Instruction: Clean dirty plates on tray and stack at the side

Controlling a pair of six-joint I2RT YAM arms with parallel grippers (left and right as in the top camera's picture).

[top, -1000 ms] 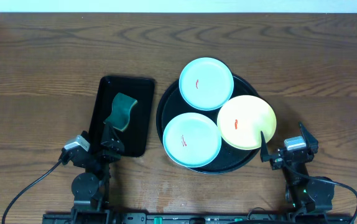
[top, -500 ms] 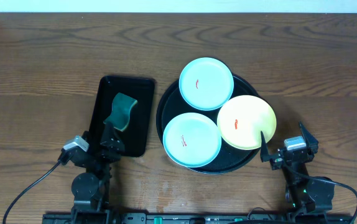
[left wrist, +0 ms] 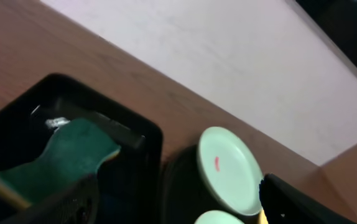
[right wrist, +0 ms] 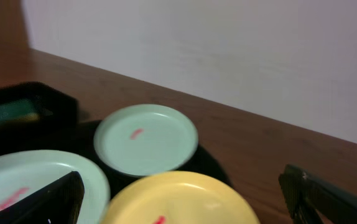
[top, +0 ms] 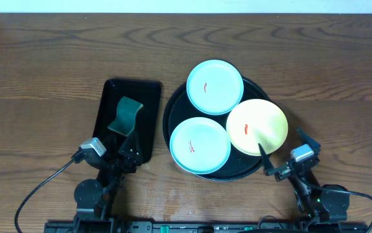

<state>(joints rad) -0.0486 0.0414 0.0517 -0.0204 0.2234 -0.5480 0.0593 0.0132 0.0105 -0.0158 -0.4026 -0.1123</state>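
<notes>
The left gripper pinches the green sponge from above across its middle next. That leaves the sponge's bottom free to wipe the dirty plates.
Three dirty plates lie on the round black tray (top: 174,107): a mint-blue plate (top: 214,86) at the back, a mint-blue plate (top: 199,144) at the front left and a yellow plate (top: 257,127) at the right, each with a red smear. They also show in the right wrist view: back plate (right wrist: 145,138), yellow plate (right wrist: 181,199), front plate (right wrist: 23,180). My left gripper (top: 129,147) is open over the near end of the rectangular tray. My right gripper (top: 282,150) is open, just in front of the yellow plate's near right edge.
A rectangular black tray (top: 146,90) left of the round tray holds a green sponge (top: 126,114), also seen in the left wrist view (left wrist: 60,158). Bare wood tabletop (top: 328,97) lies all around. A pale wall stands behind the table.
Both arms have moved. The left gripper shifted right over the rectangular tray's near end. The right gripper swung left toward the yellow plate. The plates have not moved.
</notes>
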